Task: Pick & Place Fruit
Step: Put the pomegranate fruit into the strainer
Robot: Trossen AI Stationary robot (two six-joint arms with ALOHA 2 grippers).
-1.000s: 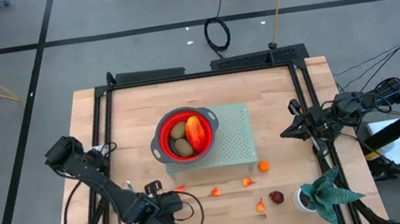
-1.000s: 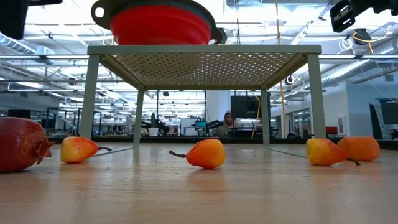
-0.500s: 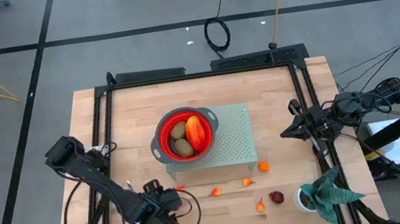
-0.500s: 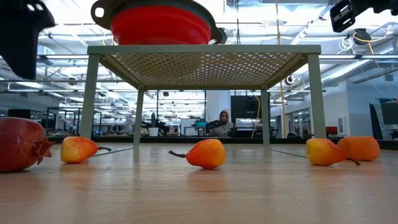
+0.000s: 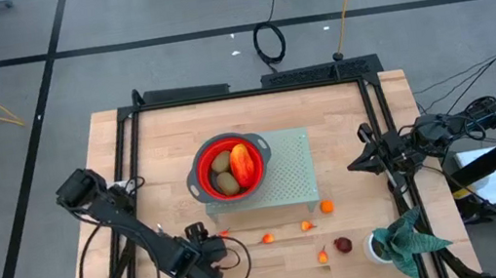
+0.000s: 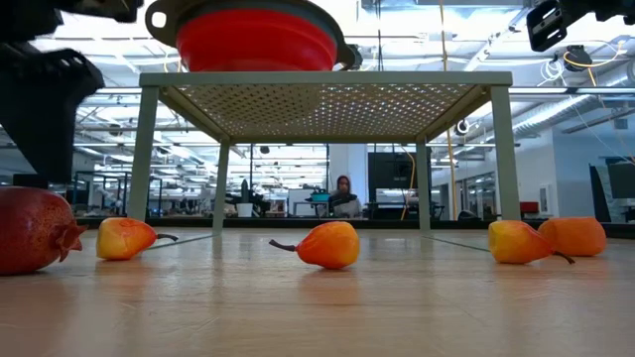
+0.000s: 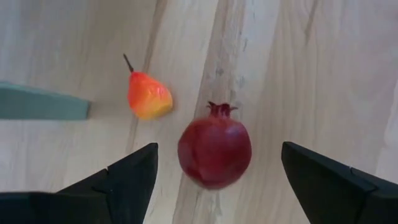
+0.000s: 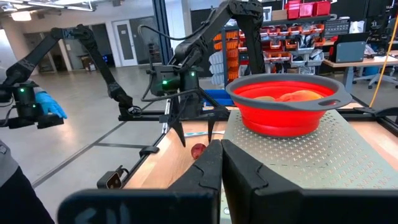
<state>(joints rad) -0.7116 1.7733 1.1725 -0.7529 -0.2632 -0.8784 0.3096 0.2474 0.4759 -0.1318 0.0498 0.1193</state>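
Note:
My left gripper grips the pomegranate by its round sides below the crown (image 7: 214, 154) next, to place the fruit in the red bowl.
A dark red pomegranate (image 7: 214, 153) lies on the wooden table, with a small orange-yellow pear (image 7: 148, 96) beside it. My left gripper (image 7: 219, 148) hangs open just above the pomegranate, one finger on each side, pointing steeply down. It does not touch the fruit. The low view shows the same pomegranate (image 6: 32, 230) under my left gripper (image 6: 45, 109). In the high view my left gripper (image 5: 207, 247) hides it. My right gripper (image 5: 355, 164) waits shut, raised at the table's right edge. A red bowl (image 5: 229, 166) holds two kiwis and a red-orange piece.
The bowl stands on a green perforated rack (image 5: 294, 167). Small orange pieces (image 5: 268, 238) (image 5: 326, 206) (image 5: 323, 256) and a second dark red fruit (image 5: 343, 244) lie near the front edge. A potted plant (image 5: 397, 243) is at the front right corner.
My left gripper has come down toward the pomegranate; in the low view its dark fingers have dropped from the picture's top to just above the fruit. The fruit has not moved.

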